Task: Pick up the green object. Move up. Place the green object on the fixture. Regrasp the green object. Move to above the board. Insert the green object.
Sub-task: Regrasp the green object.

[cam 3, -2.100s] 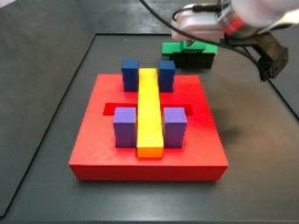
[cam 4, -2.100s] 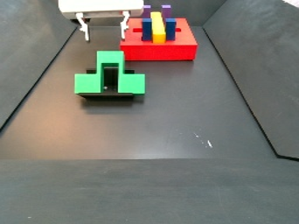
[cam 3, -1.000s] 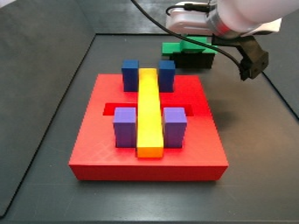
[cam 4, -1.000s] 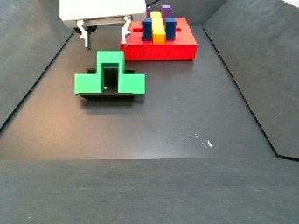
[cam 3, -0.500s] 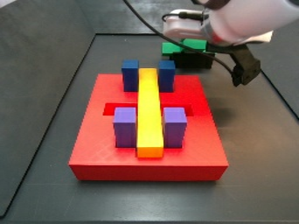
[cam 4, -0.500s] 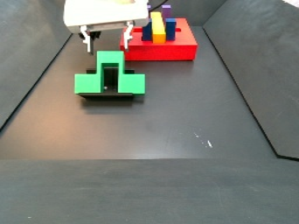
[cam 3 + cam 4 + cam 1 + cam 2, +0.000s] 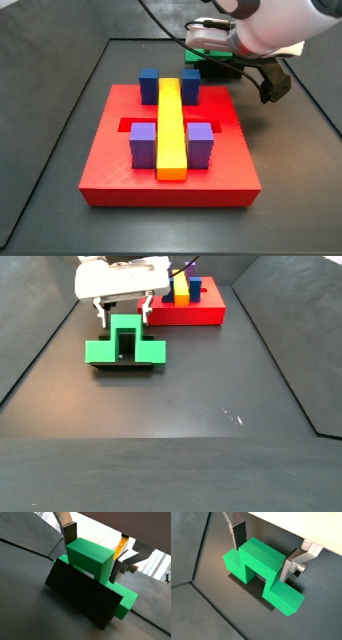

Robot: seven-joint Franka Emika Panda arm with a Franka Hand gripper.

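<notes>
The fixture's dark side stands in front of the green object's crossbar. So the gripper regrasps the green object by its raised centre block (image 7: 91, 553) next.
The green object (image 7: 124, 342) sits on the fixture (image 7: 123, 366), crossbar flat and centre block raised; it also shows in both wrist views (image 7: 90, 558) (image 7: 261, 560). My gripper (image 7: 124, 313) is right over it, open, with one finger on each side of the raised block (image 7: 93, 552) (image 7: 264, 554). The far pad stands a little clear of the block; the near finger (image 7: 291, 566) is right against it. The fixture's dark wall (image 7: 83, 599) stands in front of the crossbar. In a side view the arm hides most of the green object (image 7: 193, 57). The red board (image 7: 107, 170) lies apart from the fixture.
The board (image 7: 201, 314) carries a long yellow bar (image 7: 170, 125), two blue blocks (image 7: 150, 85) and two purple blocks (image 7: 143, 145). The dark floor has raised side walls. The robot's cable loops above the fixture.
The gripper has come down from above the fixture, and its fingers now straddle the green object's raised block. The green object and the board have not moved.
</notes>
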